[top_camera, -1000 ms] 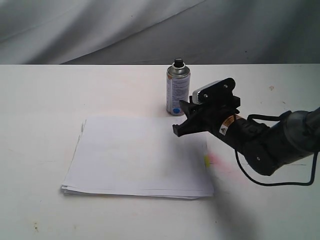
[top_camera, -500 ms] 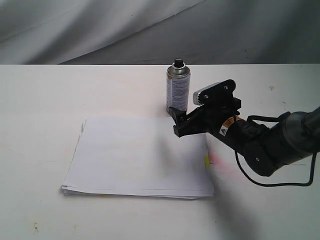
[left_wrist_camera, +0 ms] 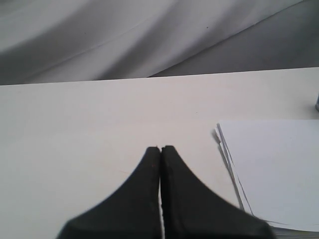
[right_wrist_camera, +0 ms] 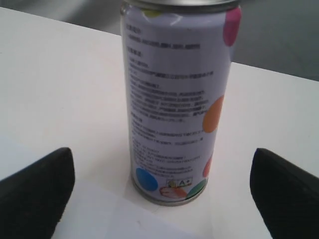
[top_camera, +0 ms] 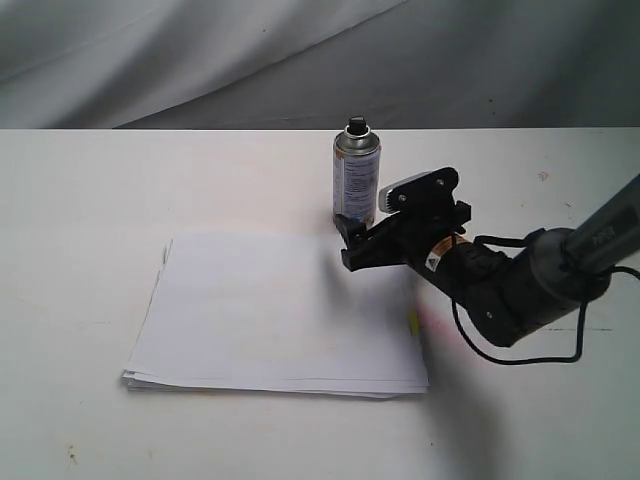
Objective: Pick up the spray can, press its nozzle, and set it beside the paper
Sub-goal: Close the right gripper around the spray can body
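I need to move my right gripper forward before I close it on the can, because the spray can's lower body [top_camera: 354,200] [right_wrist_camera: 169,159] is still just beyond both open fingertips.
The spray can [top_camera: 356,182] stands upright on the table just behind the paper's far right corner, its black nozzle [top_camera: 355,124] on top. In the right wrist view the spray can [right_wrist_camera: 177,99] fills the middle; its nozzle is out of frame. My right gripper [top_camera: 360,230] is low in front of the can, open [right_wrist_camera: 160,154], with one finger [right_wrist_camera: 37,194] on each side and clear of the can. The paper [top_camera: 280,310] lies flat, with a yellow tab [top_camera: 413,322] on its right edge. My left gripper [left_wrist_camera: 160,148] is shut and empty over bare table beside the paper [left_wrist_camera: 274,169].
A white table [top_camera: 90,200] carries everything, with a grey cloth backdrop [top_camera: 200,60] behind it. A pink stain [top_camera: 435,320] marks the table by the paper's right edge. The right arm's cable [top_camera: 520,355] loops above the table on the right.
The right gripper has moved a little left and closer to the can, with its fingers now flanking the can's base. The can and the paper have not moved.
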